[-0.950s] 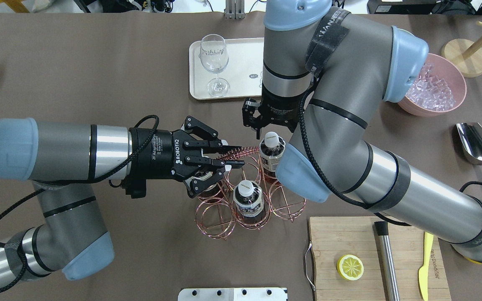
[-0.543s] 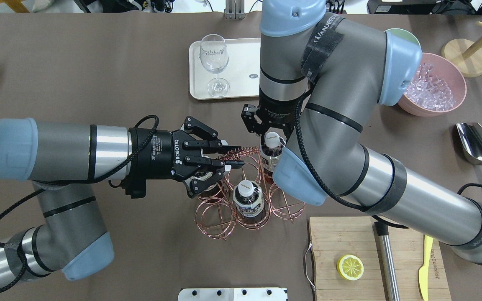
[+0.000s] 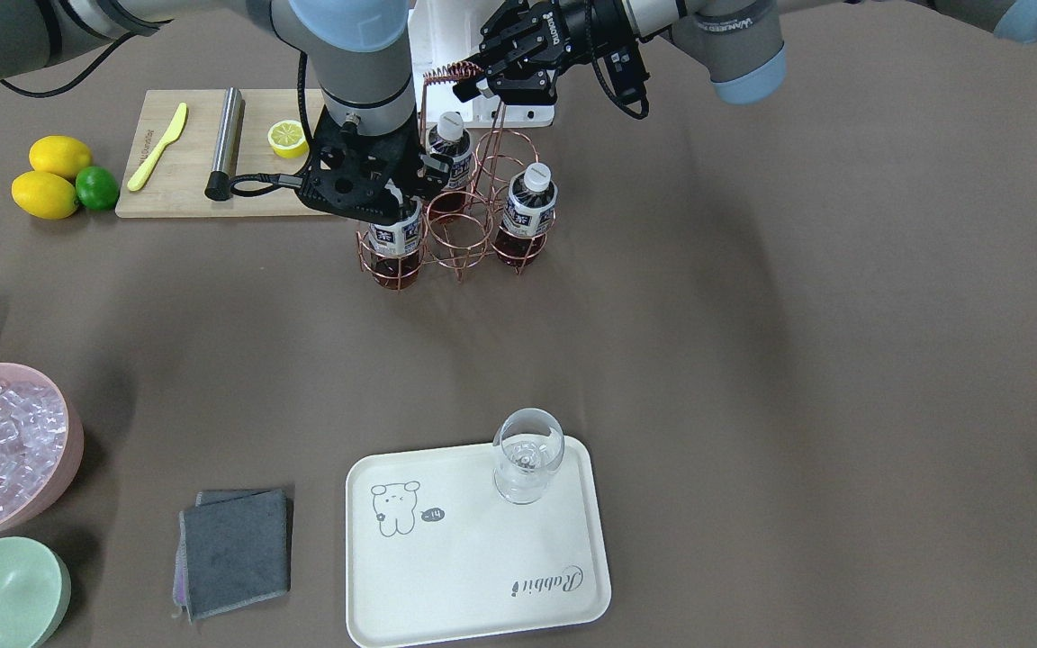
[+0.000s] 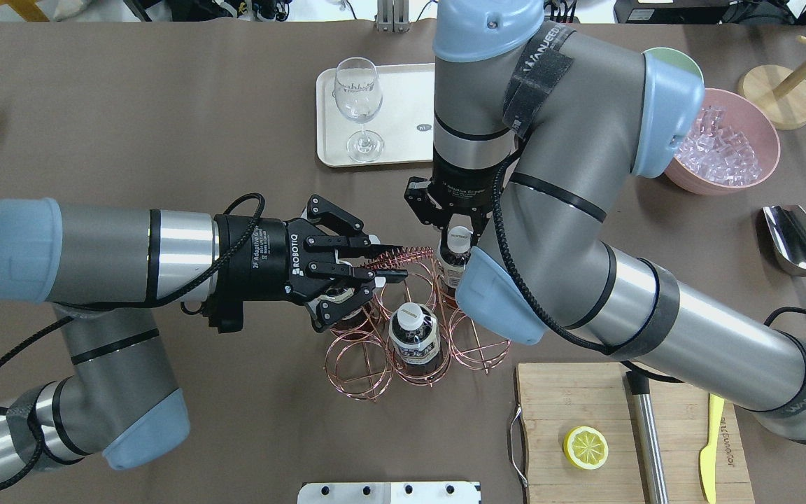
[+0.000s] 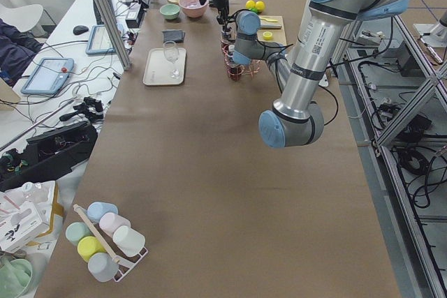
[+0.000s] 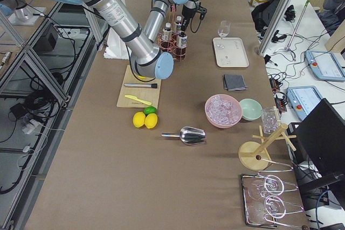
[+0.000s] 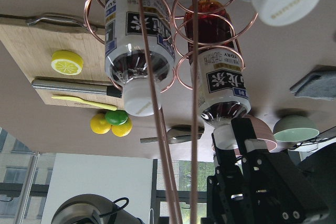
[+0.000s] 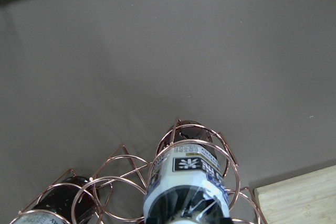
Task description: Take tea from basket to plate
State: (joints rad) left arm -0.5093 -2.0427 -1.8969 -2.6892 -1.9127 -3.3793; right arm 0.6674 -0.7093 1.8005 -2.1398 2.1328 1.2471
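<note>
The right gripper grabs the far tea bottle by its white cap (image 8: 185, 221) next. Then the bottle moves to the plate.
A copper wire basket (image 4: 354, 364) (image 3: 455, 238) holds three tea bottles. My left gripper (image 4: 378, 260) (image 3: 473, 83) is shut on the basket's coiled handle (image 4: 406, 253). My right gripper (image 4: 452, 225) (image 3: 385, 214) points down over the far tea bottle (image 4: 457, 240) (image 3: 392, 241), its fingers (image 7: 254, 145) closed on the white cap (image 7: 228, 136). That bottle's label shows in the right wrist view (image 8: 186, 182). A second bottle (image 4: 413, 329) (image 3: 527, 207) stands in the basket. The third (image 3: 448, 148) is mostly hidden under my left gripper. The cream plate (image 4: 403, 105) (image 3: 482, 558) lies beyond the basket.
A wine glass (image 4: 357, 105) (image 3: 527, 454) stands on the plate. A cutting board (image 4: 585, 399) holds a lemon half (image 4: 585, 448), a steel rod and a yellow knife. A pink bowl of ice (image 4: 725, 147), a scoop (image 4: 798, 241), a green bowl (image 3: 1, 594) and a grey cloth (image 3: 235, 549) lie around.
My right gripper is closing on the far bottle's cap. The left gripper and the basket have not moved.
</note>
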